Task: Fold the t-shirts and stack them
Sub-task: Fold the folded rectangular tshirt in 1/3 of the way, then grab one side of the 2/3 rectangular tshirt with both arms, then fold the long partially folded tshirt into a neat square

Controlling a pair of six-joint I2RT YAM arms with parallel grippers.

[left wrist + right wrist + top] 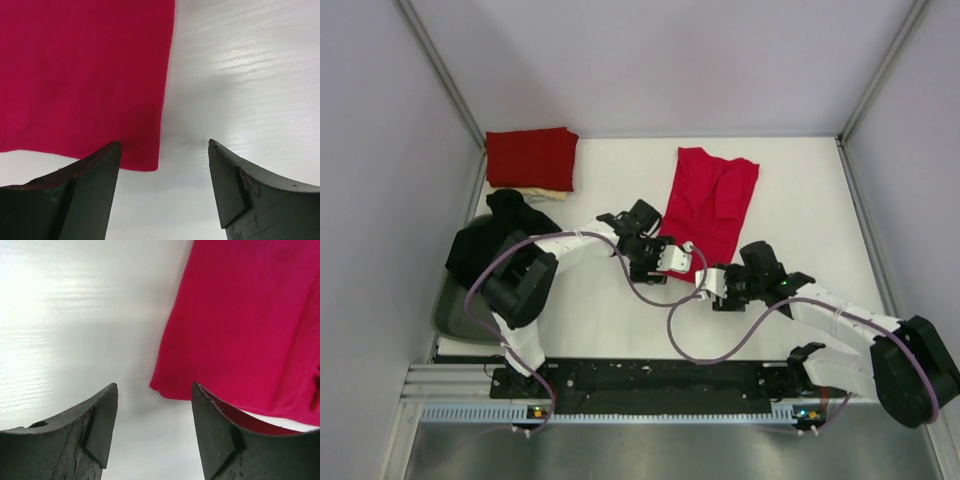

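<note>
The left gripper grips the bright red t-shirt at its near hem corner (665, 272) next, matching my right gripper's corner, to fold the hem toward the collar (719, 158).
A bright red t-shirt (710, 195) lies folded lengthwise, narrow, on the white table (610, 320), collar end toward the back. My left gripper (670, 262) is open and empty at the shirt's near left corner; in the left wrist view (165, 146) the red hem corner (145, 160) lies just ahead of the fingers (95, 175). My right gripper (712, 288) is open and empty just in front of the near hem; in the right wrist view (155, 387) the red corner (170, 390) sits between the fingertips. A folded red shirt (530, 158) rests on a cream shirt (548, 192) at the back left.
A dark bin (455, 305) at the left edge holds a black cloth (495, 240) that spills over it. Grey walls enclose the table on three sides. Purple cables (680, 340) loop from both arms over the near table.
</note>
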